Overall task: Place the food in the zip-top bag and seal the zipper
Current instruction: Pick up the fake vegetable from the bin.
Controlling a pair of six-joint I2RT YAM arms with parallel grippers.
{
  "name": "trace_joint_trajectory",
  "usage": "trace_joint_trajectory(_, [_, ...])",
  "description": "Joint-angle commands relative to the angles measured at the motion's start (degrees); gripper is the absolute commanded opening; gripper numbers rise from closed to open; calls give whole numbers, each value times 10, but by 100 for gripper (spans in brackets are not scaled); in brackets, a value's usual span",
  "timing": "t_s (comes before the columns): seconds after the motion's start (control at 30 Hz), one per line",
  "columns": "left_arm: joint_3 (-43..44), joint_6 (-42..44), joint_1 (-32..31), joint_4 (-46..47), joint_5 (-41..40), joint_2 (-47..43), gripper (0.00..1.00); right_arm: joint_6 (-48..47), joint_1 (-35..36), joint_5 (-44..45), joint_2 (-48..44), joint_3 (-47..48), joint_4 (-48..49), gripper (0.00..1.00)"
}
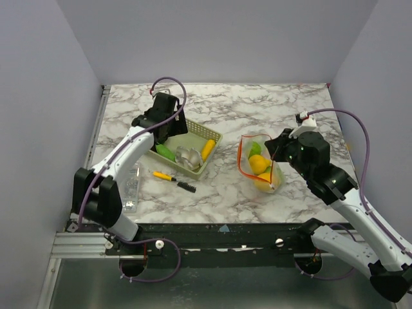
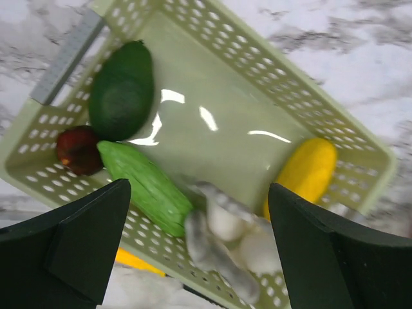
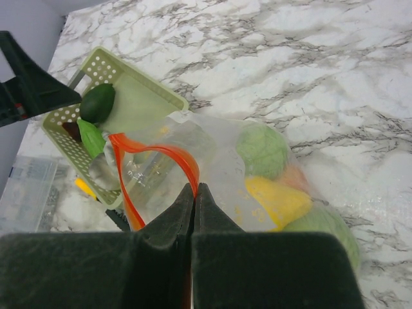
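Note:
Next, my left gripper grabs the light green piece across its middle by its long sides, so an end stays free to enter the bag.
The clear zip-top bag lies right of centre, its mouth held open. Its orange-red zipper forms a loop. My right gripper is shut on the zipper strip; it also shows in the top view. Yellow and light green food lies inside the bag. My left gripper is open and empty above the pale green basket. The basket holds a dark green piece, a light green piece, a red piece, a yellow piece and a grey-white item.
A yellow-and-black brush lies on the marble table in front of the basket. A clear plastic item lies near the table's left front edge. Grey walls close in the left, right and back.

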Motion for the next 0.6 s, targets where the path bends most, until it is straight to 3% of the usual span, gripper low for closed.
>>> trace_joint_trajectory(0.0, [57,46,36,-104,-70,92,88,-4,-1,4,-10,-5,13,1])
trace_joint_trajectory(0.3, [59,-82,70,-107,-10,142,86,-6,-1,-9,-3,1,16,1])
trace_joint_trajectory(0.57, [51,-268,72,-127,17,177,79,2,-1,-17,-7,0,20,1])
